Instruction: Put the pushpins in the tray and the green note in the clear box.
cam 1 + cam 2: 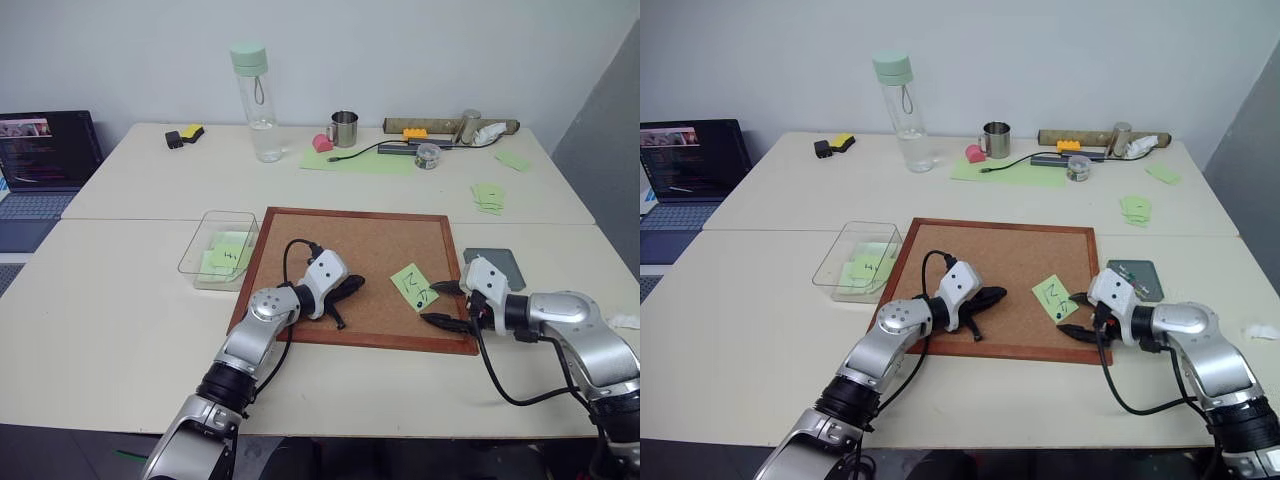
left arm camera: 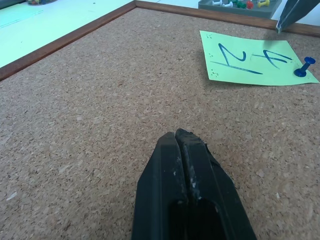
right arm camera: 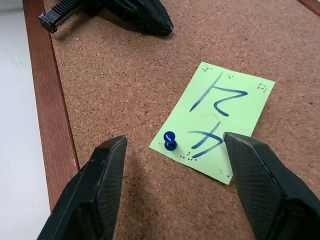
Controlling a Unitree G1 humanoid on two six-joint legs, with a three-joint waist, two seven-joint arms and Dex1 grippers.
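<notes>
My right gripper is going to grab the dark blue pushpin by its head next, to free the green note and fill the tray.
The green note, scribbled in dark ink, lies on the corkboard near its right edge. A blue pushpin stands in one of its corners. My right gripper is open, one finger on each side of that pinned corner, just above the board. My left gripper is shut with nothing in it, resting on the cork left of the note. The dark grey tray sits off the board's right edge, behind my right gripper, with several pushpins in it. The clear box stands left of the board and holds green notes.
At the back of the table are a water bottle, a metal mug, a pale green sheet with a cable and clutter. Blank green notes lie at the right. A laptop is at the far left.
</notes>
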